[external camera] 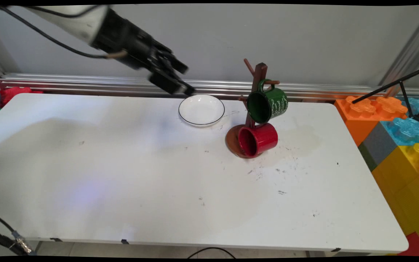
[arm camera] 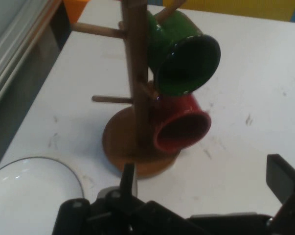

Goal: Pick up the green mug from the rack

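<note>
The gripper will next grab the green mug by its rim (external camera: 258, 109), so that it can lift the mug off the wooden mug tree (external camera: 258, 78).
My black gripper (external camera: 184, 78) hangs in the air above the table's back edge, just up and left of a white plate with a dark rim (external camera: 201, 109). It is open, with nothing between its fingers. In the hand view the gripper (arm camera: 206, 183) shows wide-spread fingers, and the plate (arm camera: 30, 191) lies at the lower left. To the right of the plate stands a brown wooden mug tree (external camera: 258, 78) (arm camera: 136, 73). A green mug (external camera: 267, 103) (arm camera: 184, 54) hangs on an upper peg. A red mug (external camera: 257, 140) (arm camera: 179, 125) hangs low, by the tree's round base (external camera: 232, 140).
Large orange, blue and yellow toy blocks (external camera: 395, 123) are stacked off the table's right end, with a black tripod leg (external camera: 391, 85) above them. An aluminium rail (external camera: 86, 82) runs along the back edge. Red and teal items (external camera: 9, 94) sit at the far left corner.
</note>
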`<state>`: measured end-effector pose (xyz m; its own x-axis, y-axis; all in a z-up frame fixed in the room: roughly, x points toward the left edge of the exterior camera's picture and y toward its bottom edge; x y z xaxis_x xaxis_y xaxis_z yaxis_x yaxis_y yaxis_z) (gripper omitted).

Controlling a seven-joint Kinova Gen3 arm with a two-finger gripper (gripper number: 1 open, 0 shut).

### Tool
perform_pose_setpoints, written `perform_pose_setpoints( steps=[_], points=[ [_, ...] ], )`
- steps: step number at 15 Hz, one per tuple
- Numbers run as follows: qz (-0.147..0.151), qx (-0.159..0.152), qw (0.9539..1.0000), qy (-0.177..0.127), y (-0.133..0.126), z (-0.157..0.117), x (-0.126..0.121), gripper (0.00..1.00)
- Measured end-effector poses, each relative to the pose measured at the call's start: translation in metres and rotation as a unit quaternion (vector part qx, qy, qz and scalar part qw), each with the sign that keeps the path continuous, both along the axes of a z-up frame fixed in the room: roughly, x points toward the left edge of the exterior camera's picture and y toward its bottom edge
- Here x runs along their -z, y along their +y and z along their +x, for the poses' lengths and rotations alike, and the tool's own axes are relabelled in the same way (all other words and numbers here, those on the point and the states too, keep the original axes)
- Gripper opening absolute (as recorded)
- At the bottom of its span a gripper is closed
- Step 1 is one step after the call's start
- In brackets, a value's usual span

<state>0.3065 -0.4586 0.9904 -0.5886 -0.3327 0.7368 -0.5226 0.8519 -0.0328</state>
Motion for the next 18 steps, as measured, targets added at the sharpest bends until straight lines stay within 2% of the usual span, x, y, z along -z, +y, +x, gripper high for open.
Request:
perform_pose_setpoints(
  steps=[8, 12, 18],
  points=[
    [0.013, -0.026, 0.9995, 0.011, -0.003, -0.088, 0.044, 1.00],
    [0.008, -0.034, 0.9990, 0.026, 0.000, -0.113, 0.061, 1.00],
    [0.008, -0.052, 0.9965, 0.065, 0.004, -0.142, 0.086, 1.00]
  ],
)
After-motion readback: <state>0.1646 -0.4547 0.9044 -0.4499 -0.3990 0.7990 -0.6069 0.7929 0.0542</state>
